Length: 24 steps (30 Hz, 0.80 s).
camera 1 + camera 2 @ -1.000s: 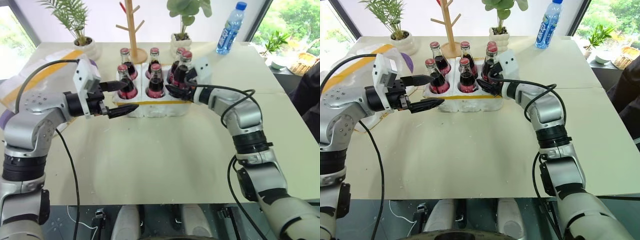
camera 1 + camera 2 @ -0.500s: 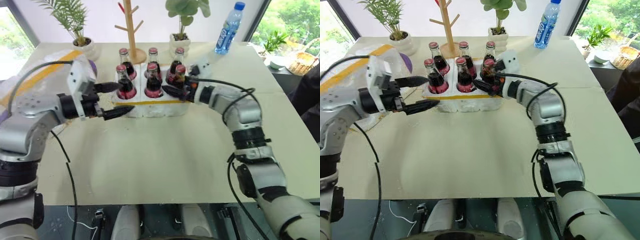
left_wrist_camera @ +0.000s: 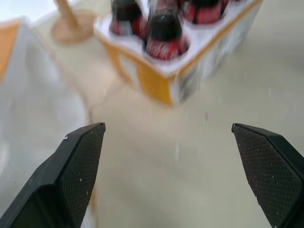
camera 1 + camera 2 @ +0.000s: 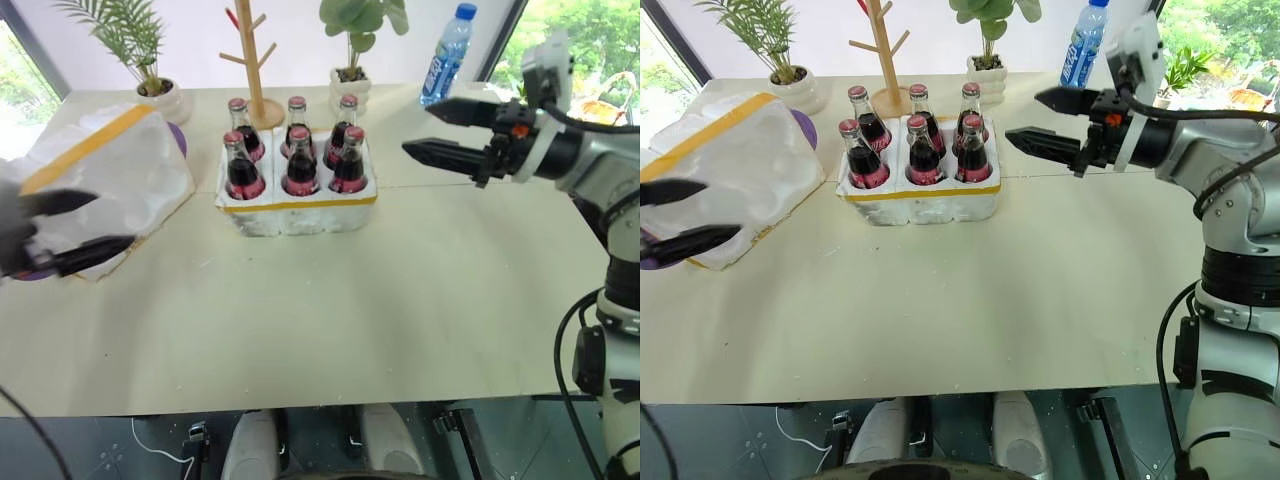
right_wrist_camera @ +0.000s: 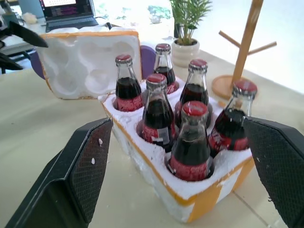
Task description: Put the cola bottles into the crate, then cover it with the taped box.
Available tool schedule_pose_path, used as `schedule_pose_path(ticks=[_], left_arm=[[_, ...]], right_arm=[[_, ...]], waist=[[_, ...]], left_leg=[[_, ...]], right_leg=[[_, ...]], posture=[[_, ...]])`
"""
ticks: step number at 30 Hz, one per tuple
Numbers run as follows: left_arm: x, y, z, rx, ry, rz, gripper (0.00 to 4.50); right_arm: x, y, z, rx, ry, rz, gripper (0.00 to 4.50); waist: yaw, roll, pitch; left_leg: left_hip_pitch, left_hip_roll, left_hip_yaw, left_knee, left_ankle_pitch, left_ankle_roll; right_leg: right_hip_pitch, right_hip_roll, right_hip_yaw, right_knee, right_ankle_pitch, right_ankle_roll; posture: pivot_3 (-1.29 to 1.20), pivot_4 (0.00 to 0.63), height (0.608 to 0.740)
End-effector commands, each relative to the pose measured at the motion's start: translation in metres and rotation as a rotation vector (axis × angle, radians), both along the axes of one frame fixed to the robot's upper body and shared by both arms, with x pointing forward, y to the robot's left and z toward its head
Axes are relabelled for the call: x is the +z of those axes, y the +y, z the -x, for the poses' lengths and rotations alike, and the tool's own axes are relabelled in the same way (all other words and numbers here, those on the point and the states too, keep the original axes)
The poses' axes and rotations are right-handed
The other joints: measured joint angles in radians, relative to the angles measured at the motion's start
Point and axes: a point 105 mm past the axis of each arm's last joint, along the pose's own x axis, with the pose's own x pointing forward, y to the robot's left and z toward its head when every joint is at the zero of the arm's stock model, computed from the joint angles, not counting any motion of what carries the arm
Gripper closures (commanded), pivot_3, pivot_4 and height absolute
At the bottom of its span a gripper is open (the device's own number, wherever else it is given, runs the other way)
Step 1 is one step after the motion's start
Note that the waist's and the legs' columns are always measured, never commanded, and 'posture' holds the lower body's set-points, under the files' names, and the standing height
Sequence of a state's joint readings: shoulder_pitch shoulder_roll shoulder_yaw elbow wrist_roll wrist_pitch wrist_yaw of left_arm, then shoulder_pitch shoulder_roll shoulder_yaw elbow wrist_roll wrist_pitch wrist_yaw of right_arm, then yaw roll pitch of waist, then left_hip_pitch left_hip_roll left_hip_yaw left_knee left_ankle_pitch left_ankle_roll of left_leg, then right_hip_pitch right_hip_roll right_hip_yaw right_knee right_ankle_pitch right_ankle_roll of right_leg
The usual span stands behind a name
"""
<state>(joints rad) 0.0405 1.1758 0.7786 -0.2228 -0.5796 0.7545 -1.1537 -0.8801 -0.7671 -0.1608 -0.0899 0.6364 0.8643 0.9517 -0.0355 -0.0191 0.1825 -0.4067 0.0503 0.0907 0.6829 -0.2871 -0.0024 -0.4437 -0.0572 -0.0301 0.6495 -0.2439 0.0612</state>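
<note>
I should grab the taped box by its narrow purple end tab next with my left gripper, because the box has a broad foam body (image 4: 115, 185), wider than my open fingers.
Several cola bottles (image 4: 301, 168) with red caps stand upright in the wells of the crate (image 4: 300, 213), a low white foam tray with a yellow band, at the table's middle back. To the crate's left, the taped box (image 4: 110, 172) lies on its side, its hollow side (image 5: 90, 66) facing the crate. My left gripper (image 4: 113, 218) is open and empty just in front of the box at the left edge. My right gripper (image 4: 414, 129) hovers open and empty, raised to the right of the crate, pointing toward it.
Behind the crate stand a wooden branch stand (image 4: 252, 60) and two potted plants (image 4: 150, 85) (image 4: 350, 70). A blue-capped water bottle (image 4: 443, 62) stands at the back right. A purple object (image 4: 178, 140) peeks from behind the box. Bare tabletop (image 4: 330, 310) lies in front.
The right gripper opened off the front-right bottle and drew back up and to the right. The left gripper swung left from the crate to the front of the taped box.
</note>
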Motion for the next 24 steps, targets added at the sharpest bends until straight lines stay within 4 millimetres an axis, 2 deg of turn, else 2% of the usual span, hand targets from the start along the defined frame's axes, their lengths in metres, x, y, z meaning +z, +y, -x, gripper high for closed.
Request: schedule_pose_path(ticks=[1, 4, 6, 9, 14, 19, 24], left_arm=[[0.005, 0.048, 0.015, 0.09, 0.073, -0.075, 0.0], [-0.006, 0.079, 0.022, 0.135, 0.193, -0.095, 0.0], [-0.008, 0.091, 0.02, 0.155, 0.222, -0.126, 0.0], [-0.006, 0.099, 0.018, 0.142, 0.267, -0.133, 0.0], [-0.01, 0.108, 0.008, 0.126, 0.331, -0.208, 0.0], [-0.015, 0.122, -0.002, 0.17, 0.379, -0.248, 0.0], [-0.018, 0.128, -0.012, 0.189, 0.419, -0.292, 0.0]], right_arm=[[0.012, 0.017, 0.019, 0.156, -0.073, 0.023, 0.05], [0.012, 0.022, 0.019, 0.198, -0.086, 0.052, 0.05], [0.015, 0.023, 0.013, 0.181, -0.085, 0.037, 0.05], [0.013, 0.024, 0.006, 0.163, -0.081, 0.039, 0.05], [0.011, 0.026, 0.009, 0.191, -0.108, 0.075, 0.05], [0.014, 0.025, 0.031, 0.319, -0.103, 0.112, 0.05], [0.017, 0.024, 0.05, 0.395, -0.096, 0.107, 0.05]], waist=[[0.001, 0.0, 0.0], [0.003, 0.0, 0.0], [0.004, 0.0, 0.0], [0.01, -0.001, 0.0], [0.022, -0.001, 0.0], [0.022, -0.001, 0.0], [0.021, -0.001, 0.0]], left_leg=[[0.0, 0.0, 0.0, 0.0, 0.0, 0.0], [-0.001, 0.0, 0.001, -0.001, 0.0, 0.0], [-0.002, 0.0, 0.002, -0.001, 0.0, 0.0], [-0.002, 0.0, 0.003, -0.001, -0.001, 0.0], [-0.003, -0.001, 0.009, -0.002, -0.001, 0.001], [-0.005, -0.001, 0.011, -0.001, -0.001, 0.001], [-0.005, -0.001, 0.012, 0.0, -0.001, 0.001]], right_leg=[[0.0, 0.0, -0.001, 0.0, 0.0, 0.0], [-0.001, -0.003, -0.001, -0.001, -0.002, -0.003], [-0.002, -0.004, -0.001, -0.001, -0.002, -0.002], [-0.002, -0.006, -0.001, -0.001, -0.002, -0.002], [-0.004, -0.005, -0.001, -0.001, -0.001, -0.001], [-0.007, -0.003, 0.0, 0.001, 0.0, 0.001], [-0.007, -0.002, 0.0, 0.001, 0.001, 0.001]], posture=[[0.0, 0.15, 0.74], [0.0, 0.15, 0.74], [0.0, 0.15, 0.74], [0.0, 0.15, 0.74], [0.0, 0.15, 0.74], [0.0, 0.15, 0.74], [0.0, 0.15, 0.74]])
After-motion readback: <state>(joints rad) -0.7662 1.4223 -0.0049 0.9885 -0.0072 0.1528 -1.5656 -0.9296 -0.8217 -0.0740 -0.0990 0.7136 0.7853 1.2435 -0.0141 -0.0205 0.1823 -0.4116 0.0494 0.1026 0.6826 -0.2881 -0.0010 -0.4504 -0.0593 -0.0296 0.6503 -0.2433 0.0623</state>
